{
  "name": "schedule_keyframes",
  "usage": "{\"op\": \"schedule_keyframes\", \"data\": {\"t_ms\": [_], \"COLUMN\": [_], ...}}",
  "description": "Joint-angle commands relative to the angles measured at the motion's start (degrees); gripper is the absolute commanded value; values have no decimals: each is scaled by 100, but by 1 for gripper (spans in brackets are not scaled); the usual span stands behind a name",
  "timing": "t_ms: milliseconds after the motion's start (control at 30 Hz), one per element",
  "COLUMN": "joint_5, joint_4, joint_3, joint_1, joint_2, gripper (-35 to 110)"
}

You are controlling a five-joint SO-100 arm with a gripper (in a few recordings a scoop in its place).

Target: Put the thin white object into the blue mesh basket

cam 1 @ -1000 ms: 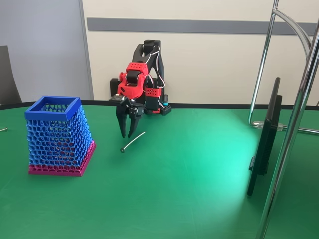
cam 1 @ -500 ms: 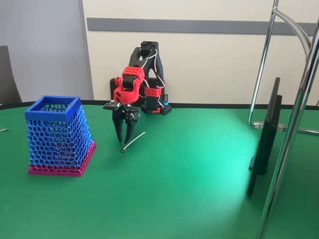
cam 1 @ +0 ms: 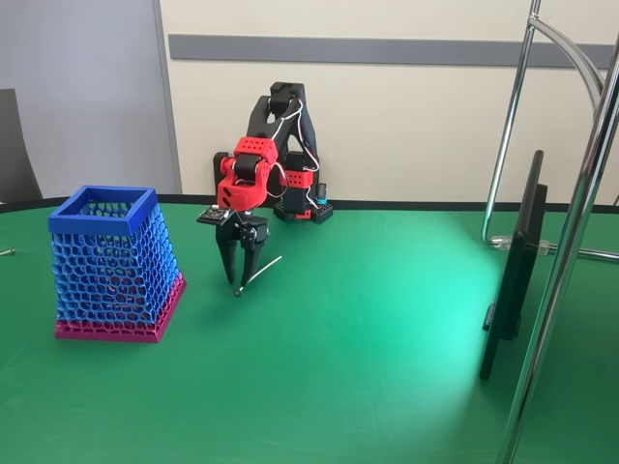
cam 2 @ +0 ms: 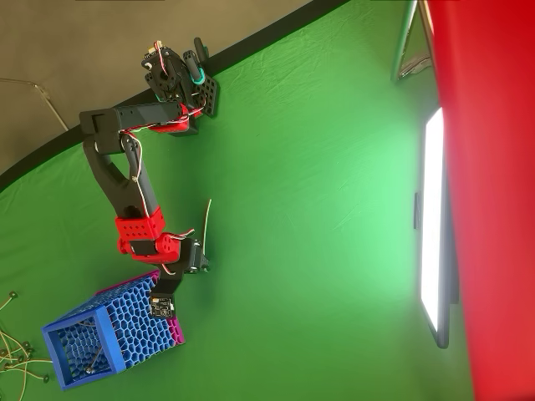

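My gripper should next grab the thin white object by its dark-tipped end (cam 1: pixel 238 292), and then it needs to put the object into the blue mesh basket (cam 1: pixel 111 261).
The thin white object (cam 1: pixel 263 271) lies flat on the green table, its dark tip toward the front; from overhead the stick (cam 2: pixel 206 219) runs lengthwise just beyond the gripper. My gripper (cam 1: pixel 240 281) points straight down over the dark-tipped end, open by a narrow gap, tips close to the table. I cannot tell whether the fingers touch the stick. The blue mesh basket (cam 1: pixel 111 261) stands upright left of the gripper, with a solid blue rim and pink base. In the overhead view the basket (cam 2: pixel 109 338) sits right beside the gripper (cam 2: pixel 201 261).
A dark flat monitor (cam 1: pixel 513 280) stands edge-on at the right, with chrome stand poles (cam 1: pixel 571 242) beside it. The arm's base (cam 1: pixel 295 205) sits at the table's far edge. The end of another dark-tipped stick (cam 1: pixel 6 252) lies at the left edge.
The arm has swung left and come down, bringing the gripper over the stick's dark-tipped end. Its fingers have opened slightly. The stick and basket have not moved.
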Motion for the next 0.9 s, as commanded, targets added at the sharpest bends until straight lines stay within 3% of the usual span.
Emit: {"op": "schedule_keyframes", "data": {"t_ms": [0,700,867], "joint_5": [-70,-44,-44], "joint_4": [-167,-325,-264], "joint_3": [-132,-404,-483], "joint_1": [-53,-105,-105], "joint_2": [9,-396,-439], "gripper": [15,15,8]}}
